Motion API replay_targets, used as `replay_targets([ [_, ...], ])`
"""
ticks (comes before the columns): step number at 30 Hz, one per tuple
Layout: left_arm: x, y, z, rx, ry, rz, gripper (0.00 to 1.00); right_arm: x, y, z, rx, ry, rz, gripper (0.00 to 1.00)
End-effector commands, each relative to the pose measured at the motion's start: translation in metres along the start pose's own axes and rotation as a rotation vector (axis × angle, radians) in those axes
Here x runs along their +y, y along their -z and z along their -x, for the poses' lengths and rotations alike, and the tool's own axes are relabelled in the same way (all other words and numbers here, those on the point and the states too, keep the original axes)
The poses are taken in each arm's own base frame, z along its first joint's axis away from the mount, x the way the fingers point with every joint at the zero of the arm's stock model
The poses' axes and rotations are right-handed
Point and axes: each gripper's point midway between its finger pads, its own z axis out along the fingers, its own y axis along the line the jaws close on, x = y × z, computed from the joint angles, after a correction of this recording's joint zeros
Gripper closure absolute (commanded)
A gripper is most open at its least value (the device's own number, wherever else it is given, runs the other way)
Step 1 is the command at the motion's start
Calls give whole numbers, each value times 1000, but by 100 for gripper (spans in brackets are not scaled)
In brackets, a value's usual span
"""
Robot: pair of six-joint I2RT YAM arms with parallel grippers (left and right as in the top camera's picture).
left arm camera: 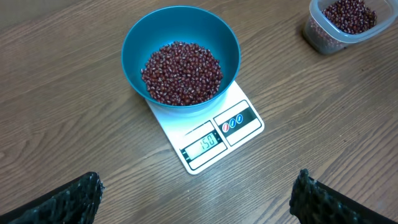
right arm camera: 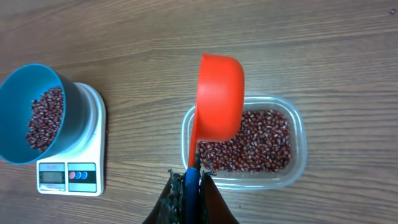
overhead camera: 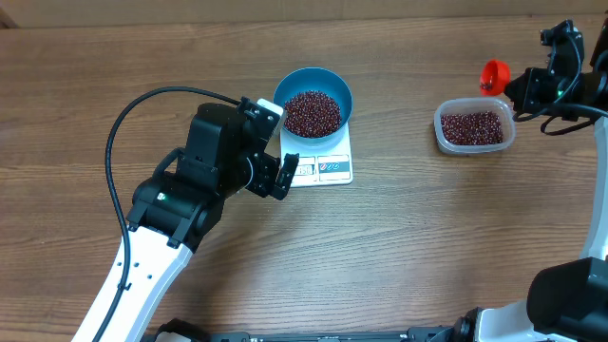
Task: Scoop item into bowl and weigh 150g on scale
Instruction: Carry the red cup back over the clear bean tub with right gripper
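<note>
The scoop's cup (overhead camera: 495, 77) hangs sideways above the tub's far rim (overhead camera: 465, 100), so I should lower the scoop onto the beans before my right gripper releases it.
The blue bowl (overhead camera: 278, 95) stands on the white scale (overhead camera: 334, 160) and holds a heap of the item, dark red beans (overhead camera: 313, 113). In the left wrist view the scale's display (left arm camera: 210, 142) reads 150. My left gripper (overhead camera: 276, 142) hangs just left of the scale, open, with nothing between its fingers (left arm camera: 74, 202). At the far right, my right gripper (right arm camera: 193, 180) is shut on the blue handle of an orange scoop (right arm camera: 219, 99). The scoop is tipped on its side above a clear tub (right arm camera: 300, 134) and a few beans show in it.
The clear tub (overhead camera: 441, 133) of more beans (overhead camera: 473, 127) sits right of the scale, with bare wooden table between them. The left arm's black cable loops over the table at the left. The right arm's base stands at the lower right.
</note>
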Motion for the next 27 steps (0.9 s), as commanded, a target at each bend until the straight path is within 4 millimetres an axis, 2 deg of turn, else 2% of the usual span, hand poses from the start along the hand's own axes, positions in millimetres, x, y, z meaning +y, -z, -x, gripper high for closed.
replay_targets([
  [1, -1, -3, -1, 8, -15, -11, 0, -7, 16, 5, -25, 13, -77, 96],
  [16, -1, -3, -1, 8, -15, -11, 0, -39, 22, -16, 74, -1, -281, 97],
  [19, -1, -3, -1, 8, -15, -11, 0, -37, 21, -18, 94, 23, -328, 96],
  [22, -1, -3, -1, 8, -15, -11, 0, -27, 17, -19, 115, 70, -361, 97],
  [27, -1, -3, -1, 8, -15, -11, 0, -20, 18, -16, 138, 170, -516, 96],
])
